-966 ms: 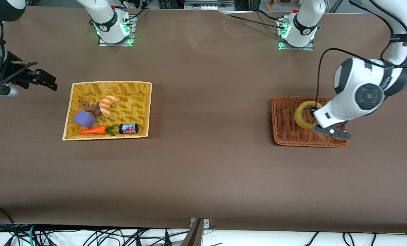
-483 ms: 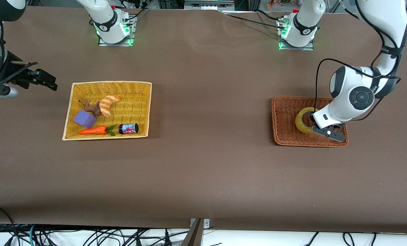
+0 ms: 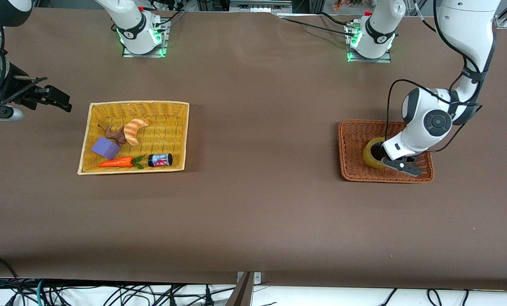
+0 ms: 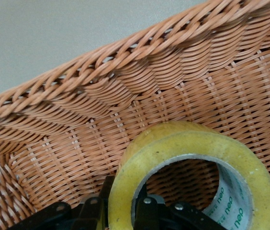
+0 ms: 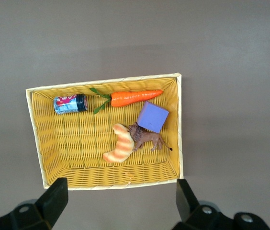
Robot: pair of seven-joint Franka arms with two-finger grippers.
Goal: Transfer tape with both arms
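Observation:
The tape stands low inside the basket's rim, on the brown basket's woven bottom, so it is time for my left gripper to open now.
The tape (image 3: 370,155), a yellowish ring with a pale grey core, is tilted up on edge in the brown wicker basket (image 3: 343,148) at the left arm's end of the table. My left gripper (image 3: 383,158) is down in that basket. One finger is inside the tape's hole and the other outside, shut on the ring's wall; the left wrist view shows the tape (image 4: 183,139) and both fingers (image 4: 147,213) pressed against it. My right gripper (image 3: 62,102) waits open and empty above the table beside the yellow basket (image 3: 138,102); its fingers are wide apart in the right wrist view (image 5: 120,206).
The yellow basket (image 5: 108,184) holds a striped croissant (image 3: 135,129), a purple block (image 3: 105,148), a carrot (image 3: 116,162), a small can (image 3: 160,160) and a brown toy animal (image 3: 116,135). The brown basket's woven wall (image 4: 125,57) rises close around the tape.
My left arm has come down and drawn in, sinking its gripper into the brown basket. The tape has shifted toward the front camera and tipped up. The right arm has not moved.

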